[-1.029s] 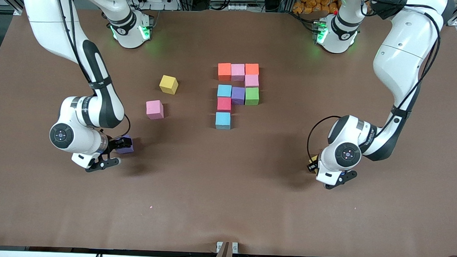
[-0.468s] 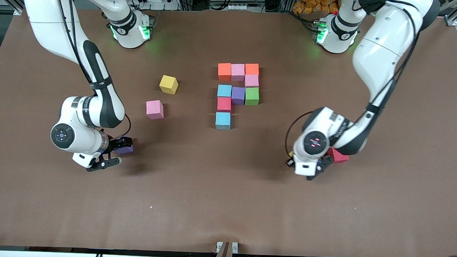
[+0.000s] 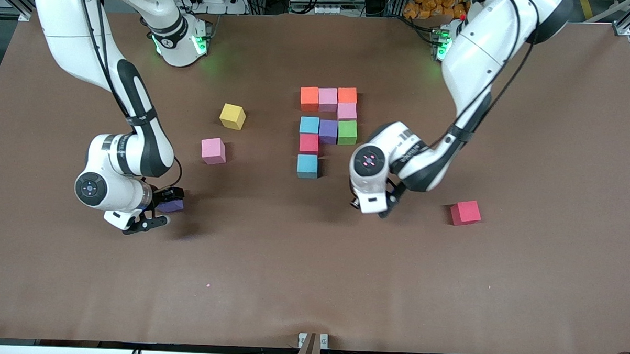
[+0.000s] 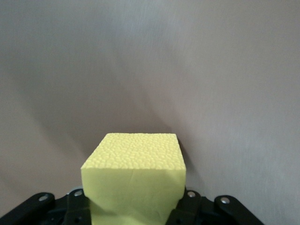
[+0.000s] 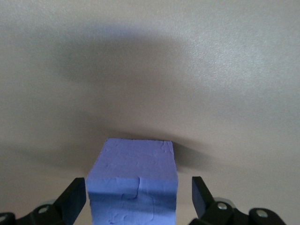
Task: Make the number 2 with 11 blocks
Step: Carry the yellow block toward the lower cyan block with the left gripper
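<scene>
My right gripper needs to close, because my fingers reach down on either side of it in the right wrist view. Closing now would hold the purple block.
The partial number 2 is made of abutting blocks: orange [image 3: 309,97], pink [image 3: 327,99] and orange [image 3: 347,95] in a row, then pink [image 3: 347,111], green [image 3: 347,132], purple [image 3: 328,131], light blue [image 3: 309,125], red [image 3: 309,143] and light blue [image 3: 307,166]. My left gripper [image 3: 382,210] [image 4: 133,212] is shut on a yellow block [image 4: 133,164], over the mat beside the digit. That block is hidden under the hand in the front view. My right gripper [image 3: 161,209] [image 5: 139,199] stands open, astride a purple block [image 3: 173,206] [image 5: 136,168] with a gap on the right side only in its wrist view.
Loose on the brown mat [image 3: 270,259] lie a yellow block [image 3: 232,116] and a pink block [image 3: 213,150] toward the right arm's end. A red block [image 3: 465,212] lies toward the left arm's end.
My left arm has carried the yellow block from its own end of the table toward the digit, uncovering the loose red block. The right arm has barely moved.
</scene>
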Controlling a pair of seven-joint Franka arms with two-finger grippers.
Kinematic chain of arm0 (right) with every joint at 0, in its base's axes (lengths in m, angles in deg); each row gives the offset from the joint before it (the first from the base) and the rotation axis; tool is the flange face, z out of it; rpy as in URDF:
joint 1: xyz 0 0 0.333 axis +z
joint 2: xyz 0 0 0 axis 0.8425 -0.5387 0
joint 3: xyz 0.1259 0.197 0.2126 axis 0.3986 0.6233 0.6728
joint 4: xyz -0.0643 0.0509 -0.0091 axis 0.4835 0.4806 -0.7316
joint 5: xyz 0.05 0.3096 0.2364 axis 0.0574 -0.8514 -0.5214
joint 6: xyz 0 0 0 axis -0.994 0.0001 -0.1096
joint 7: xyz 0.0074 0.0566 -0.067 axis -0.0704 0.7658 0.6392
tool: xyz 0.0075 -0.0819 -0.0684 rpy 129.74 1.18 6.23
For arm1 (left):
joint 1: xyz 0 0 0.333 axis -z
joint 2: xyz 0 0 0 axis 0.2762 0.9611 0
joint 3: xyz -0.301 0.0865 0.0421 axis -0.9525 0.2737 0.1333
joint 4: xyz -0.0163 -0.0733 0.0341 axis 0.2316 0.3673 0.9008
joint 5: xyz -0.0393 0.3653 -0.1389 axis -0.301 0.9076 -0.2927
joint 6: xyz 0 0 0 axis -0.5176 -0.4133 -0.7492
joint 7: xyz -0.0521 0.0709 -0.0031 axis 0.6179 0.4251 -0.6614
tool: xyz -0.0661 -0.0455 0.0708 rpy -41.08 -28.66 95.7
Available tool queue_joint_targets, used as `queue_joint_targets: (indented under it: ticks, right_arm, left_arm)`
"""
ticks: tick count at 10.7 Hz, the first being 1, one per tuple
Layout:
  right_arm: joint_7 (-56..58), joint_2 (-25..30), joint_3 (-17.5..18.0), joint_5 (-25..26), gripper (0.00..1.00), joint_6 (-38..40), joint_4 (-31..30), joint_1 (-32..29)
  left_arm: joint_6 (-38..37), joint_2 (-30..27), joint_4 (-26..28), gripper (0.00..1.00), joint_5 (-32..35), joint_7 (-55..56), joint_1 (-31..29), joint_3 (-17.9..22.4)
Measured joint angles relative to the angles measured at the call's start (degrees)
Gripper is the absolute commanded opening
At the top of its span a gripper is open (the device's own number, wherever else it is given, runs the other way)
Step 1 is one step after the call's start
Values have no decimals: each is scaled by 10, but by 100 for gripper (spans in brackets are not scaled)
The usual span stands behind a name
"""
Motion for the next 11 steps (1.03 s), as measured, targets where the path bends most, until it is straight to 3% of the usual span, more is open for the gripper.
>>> queue_joint_targets:
  ticks: [2,3,7,11]
  right_arm:
    - [0,-2,0,0,41,0,-1,0]
    - [0,-2,0,0,29,0,-1,0]
    - [33,0,2,0,27,0,2,0]
    - [92,20,17,-1,27,4,8,4]
  left_arm:
    - [9,0,0,50,-6,104,25,0]
    - [9,0,1,50,-6,155,36,0]
    - [16,0,15,50,-7,277,42,1]
    - [89,-22,64,50,-12,316,17,-5]
